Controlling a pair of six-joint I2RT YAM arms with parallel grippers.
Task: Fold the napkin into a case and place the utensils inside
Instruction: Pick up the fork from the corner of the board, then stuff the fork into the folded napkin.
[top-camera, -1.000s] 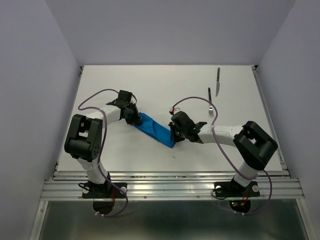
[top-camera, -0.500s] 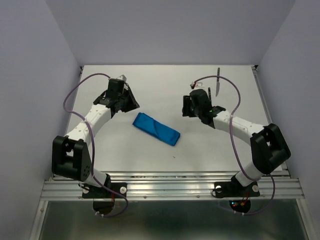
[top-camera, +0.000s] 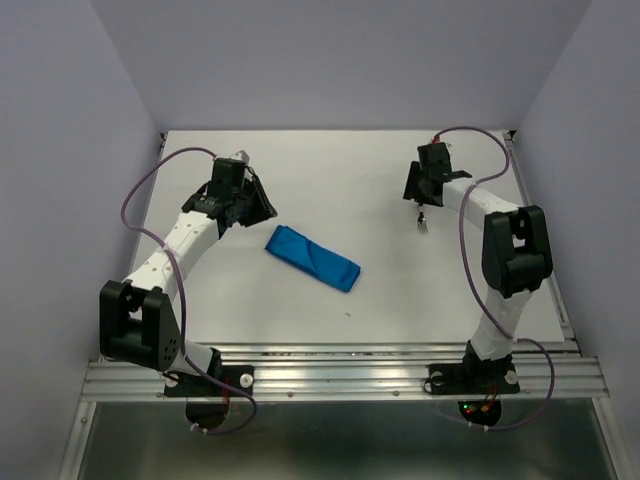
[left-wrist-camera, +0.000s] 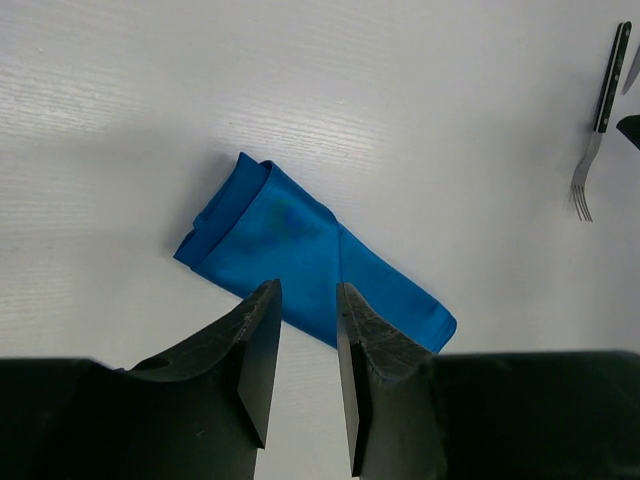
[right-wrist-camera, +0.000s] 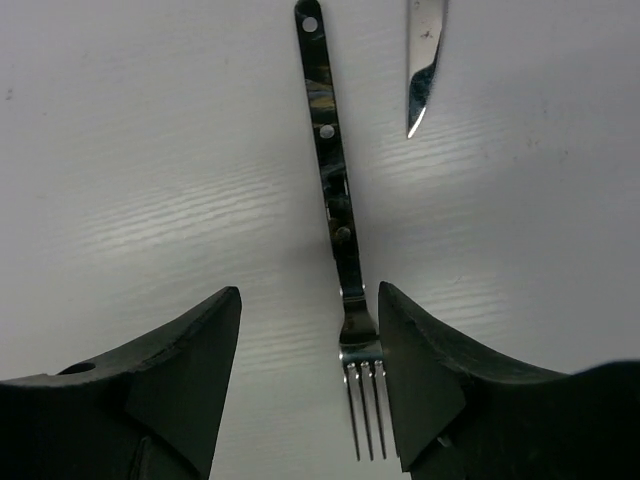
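Note:
My right gripper should next grab the fork (right-wrist-camera: 335, 200) where the handle meets the head (right-wrist-camera: 354, 300), so the fork's handle stays free to slide inside the napkin case.
The napkin (top-camera: 313, 258) lies on the table folded into a narrow blue case, slanting from upper left to lower right; it also shows in the left wrist view (left-wrist-camera: 300, 245). My left gripper (top-camera: 262, 208) hovers just left of the napkin's upper end, open (left-wrist-camera: 307, 290), with nothing between its fingers. My right gripper (top-camera: 420, 198) is at the far right, open (right-wrist-camera: 310, 295) above the fork (right-wrist-camera: 335, 200). The fork's head lies close to the right finger (right-wrist-camera: 420, 370). Only the knife's blade tip (right-wrist-camera: 425, 60) shows beside the fork handle. The fork's tines (top-camera: 422, 225) stick out below the gripper.
The white table (top-camera: 330, 170) is walled at the back and on both sides. A metal rail (top-camera: 340, 375) runs along its near edge, by the arm bases. The fork (left-wrist-camera: 597, 120) lies far right of the napkin in the left wrist view.
Both grippers have let go of the napkin's ends and opened. The left arm drew back to the upper left. The right arm swung to the far right, over the fork.

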